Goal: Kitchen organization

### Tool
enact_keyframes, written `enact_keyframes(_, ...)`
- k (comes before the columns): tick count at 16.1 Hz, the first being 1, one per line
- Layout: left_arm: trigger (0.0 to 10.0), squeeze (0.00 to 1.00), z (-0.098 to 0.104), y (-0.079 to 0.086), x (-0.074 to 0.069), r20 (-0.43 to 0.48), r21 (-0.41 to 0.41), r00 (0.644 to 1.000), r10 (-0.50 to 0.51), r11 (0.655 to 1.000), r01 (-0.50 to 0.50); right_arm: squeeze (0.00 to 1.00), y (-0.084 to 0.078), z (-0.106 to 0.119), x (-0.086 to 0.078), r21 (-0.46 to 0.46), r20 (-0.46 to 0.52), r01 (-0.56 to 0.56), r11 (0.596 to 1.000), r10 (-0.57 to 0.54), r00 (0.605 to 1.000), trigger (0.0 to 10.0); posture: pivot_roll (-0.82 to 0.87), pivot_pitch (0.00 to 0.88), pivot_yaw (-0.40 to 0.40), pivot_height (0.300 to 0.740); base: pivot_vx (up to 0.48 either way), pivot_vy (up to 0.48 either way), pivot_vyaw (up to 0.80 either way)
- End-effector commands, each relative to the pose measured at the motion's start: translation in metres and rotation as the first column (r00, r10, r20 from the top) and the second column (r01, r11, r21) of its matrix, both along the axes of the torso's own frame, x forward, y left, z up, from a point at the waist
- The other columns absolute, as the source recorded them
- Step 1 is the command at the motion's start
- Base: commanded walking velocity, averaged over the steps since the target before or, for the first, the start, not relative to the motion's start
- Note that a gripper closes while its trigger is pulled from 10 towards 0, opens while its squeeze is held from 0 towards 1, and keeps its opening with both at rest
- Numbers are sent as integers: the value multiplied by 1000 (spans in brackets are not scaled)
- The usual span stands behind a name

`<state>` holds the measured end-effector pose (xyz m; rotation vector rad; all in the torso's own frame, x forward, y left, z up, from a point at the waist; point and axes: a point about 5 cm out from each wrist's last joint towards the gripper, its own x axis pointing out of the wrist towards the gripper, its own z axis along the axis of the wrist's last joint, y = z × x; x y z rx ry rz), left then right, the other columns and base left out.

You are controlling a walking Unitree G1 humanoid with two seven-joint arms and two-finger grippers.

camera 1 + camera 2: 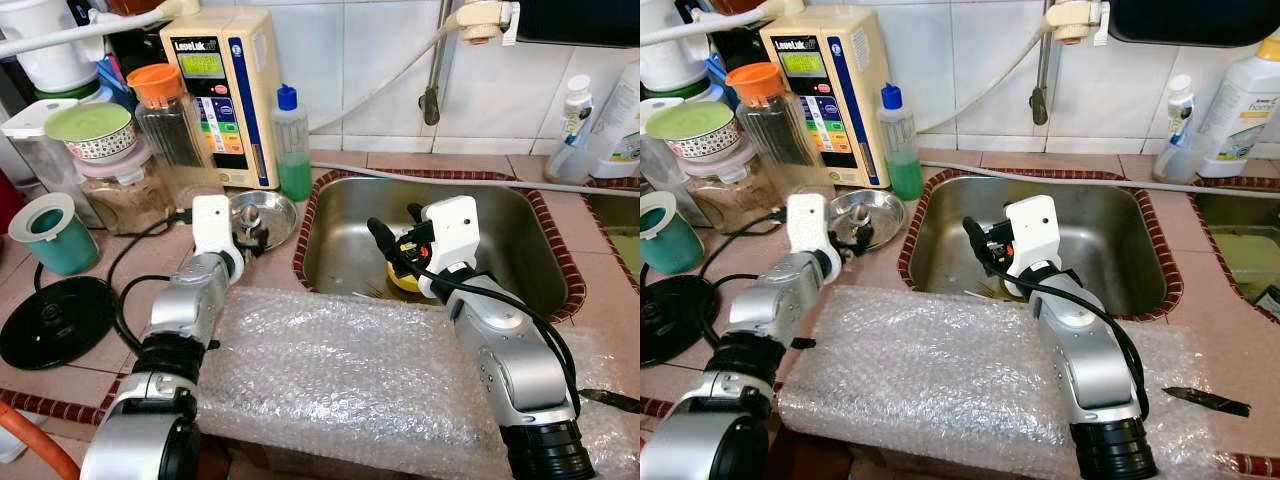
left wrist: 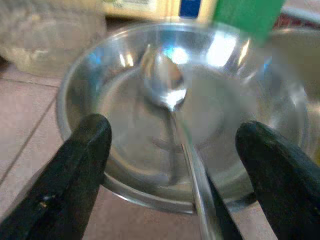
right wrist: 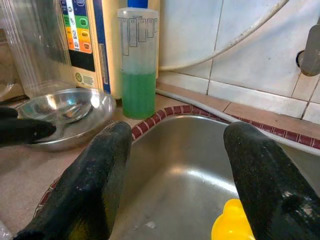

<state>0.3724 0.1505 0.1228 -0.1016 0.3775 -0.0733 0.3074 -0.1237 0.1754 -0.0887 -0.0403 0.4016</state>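
I will next use my left gripper to grab the spoon by its handle [image 2: 204,202], which sticks out past the bowl's rim, as the spoon's head lies deep between the bowl's sides.
A small steel bowl [image 1: 268,218] with a metal spoon [image 2: 169,92] in it sits on the tiled counter, left of the steel sink [image 1: 500,215]. My left gripper [image 1: 250,238] is at the bowl's near rim. It is open, and the spoon's handle runs out between its fingers [image 2: 82,160]. My right gripper [image 1: 397,228] hangs open over the left side of the sink, pointing toward the bowl, with nothing between its fingers [image 3: 100,175]. A yellow object [image 1: 405,278] lies in the sink just below it.
Bubble wrap [image 1: 340,370] covers the counter's front edge under both arms. Behind the bowl stand a green soap bottle [image 1: 292,145], a water machine [image 1: 225,90] and an orange-lidded jar [image 1: 170,130]. A black kettle base [image 1: 55,320] and a teal cup [image 1: 55,235] are at left.
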Motion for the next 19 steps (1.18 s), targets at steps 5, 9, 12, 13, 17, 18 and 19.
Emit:
enact_keyframes(5,10000,0,-18,19,-5,-118,47,993,11,999,-6,0,5,10,3,2,36,-18,1000,18,999,10000,3,0,122,740,0,0,0)
enact_keyframes(9,4353,0,-21,25,-7,-142,35,990,2,999,4,0,3,11,5,-3,41,-9,1000,9,999,10000,3,0,131,740,0,0,0)
enact_keyframes(12,3216,0,-25,36,-13,-165,47,986,-10,999,18,0,0,11,7,-7,47,5,1000,-5,999,10000,6,0,137,740,0,0,0)
enact_keyframes(13,2902,0,-24,39,-13,-162,49,987,-9,999,17,0,-1,11,7,-6,50,7,1000,-7,999,10000,9,0,136,740,0,0,0)
enact_keyframes(17,1804,0,-17,45,-13,-164,39,984,-67,996,75,0,-1,14,11,-5,60,8,1000,-8,998,10000,20,0,126,740,0,0,0)
enact_keyframes(18,667,0,-16,44,-14,-167,36,981,-97,994,104,0,-1,15,11,-4,61,8,1000,-8,998,10000,21,0,126,740,0,0,0)
enact_keyframes(19,0,0,-16,42,-17,-180,24,971,-160,986,167,0,-1,15,12,-4,62,7,1000,-7,998,10000,22,0,123,740,0,0,0)
